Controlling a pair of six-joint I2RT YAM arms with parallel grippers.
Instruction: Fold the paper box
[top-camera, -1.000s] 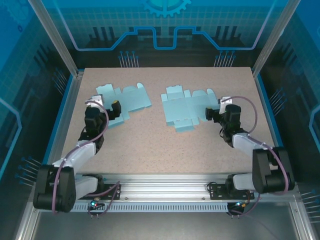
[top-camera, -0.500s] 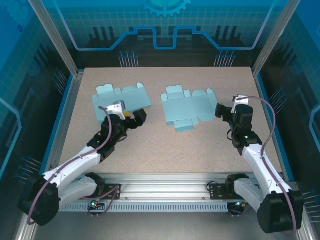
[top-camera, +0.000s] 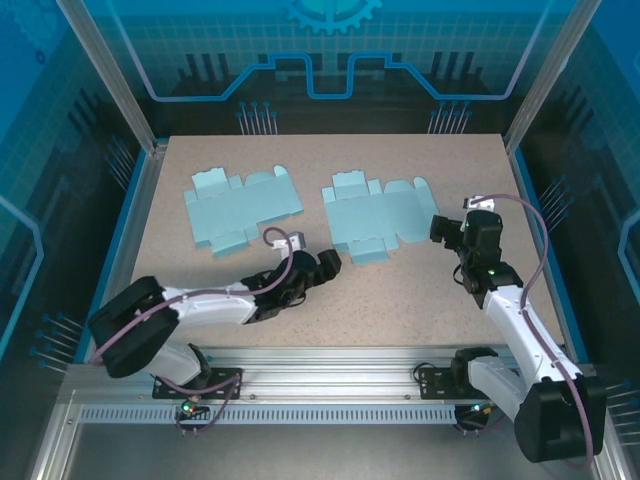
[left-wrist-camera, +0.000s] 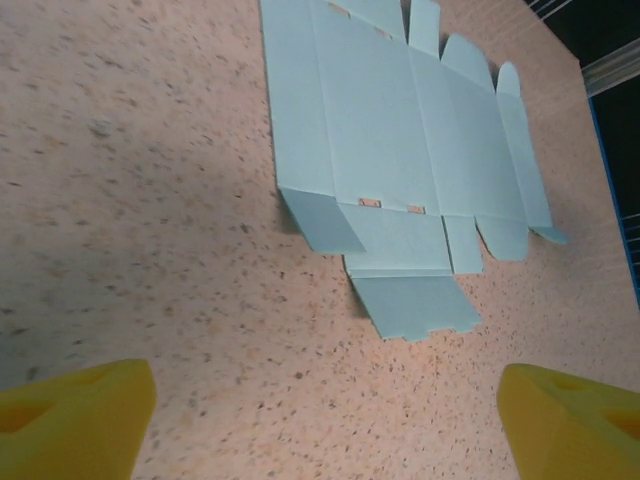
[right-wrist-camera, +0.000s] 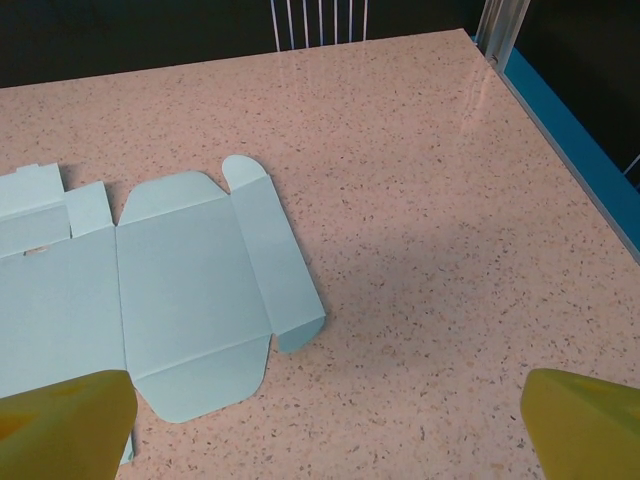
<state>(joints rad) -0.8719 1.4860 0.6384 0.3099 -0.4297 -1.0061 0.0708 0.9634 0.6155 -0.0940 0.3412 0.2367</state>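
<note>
My left gripper pinches the centre blank's angled corner tab (top-camera: 341, 247) (left-wrist-camera: 322, 222) beside its lower tab next. This leaves the opposite flapped end free for my right gripper to take hold of.
Two flat light-blue paper box blanks lie on the speckled table, one at the back left (top-camera: 240, 205) and one at the centre (top-camera: 375, 215). My left gripper (top-camera: 328, 264) reaches low across the table and stops just short of the centre blank's lower tab (top-camera: 368, 252). In the left wrist view that blank (left-wrist-camera: 400, 150) lies ahead of the open gripper (left-wrist-camera: 325, 425), whose yellow fingertips (left-wrist-camera: 70, 415) are wide apart. My right gripper (top-camera: 440, 228) hovers open just right of the same blank (right-wrist-camera: 150, 290), with bare table between its fingers (right-wrist-camera: 590, 425).
A blue rim (top-camera: 530, 200) and aluminium posts (top-camera: 135, 110) border the table. The metal rail (top-camera: 330, 385) with the arm bases runs along the near edge. Bare tabletop lies in front of both blanks.
The left arm has swung from the back-left blank across to the centre, stretching low toward the centre blank's lower tab. The right gripper has pulled back a little to the right.
</note>
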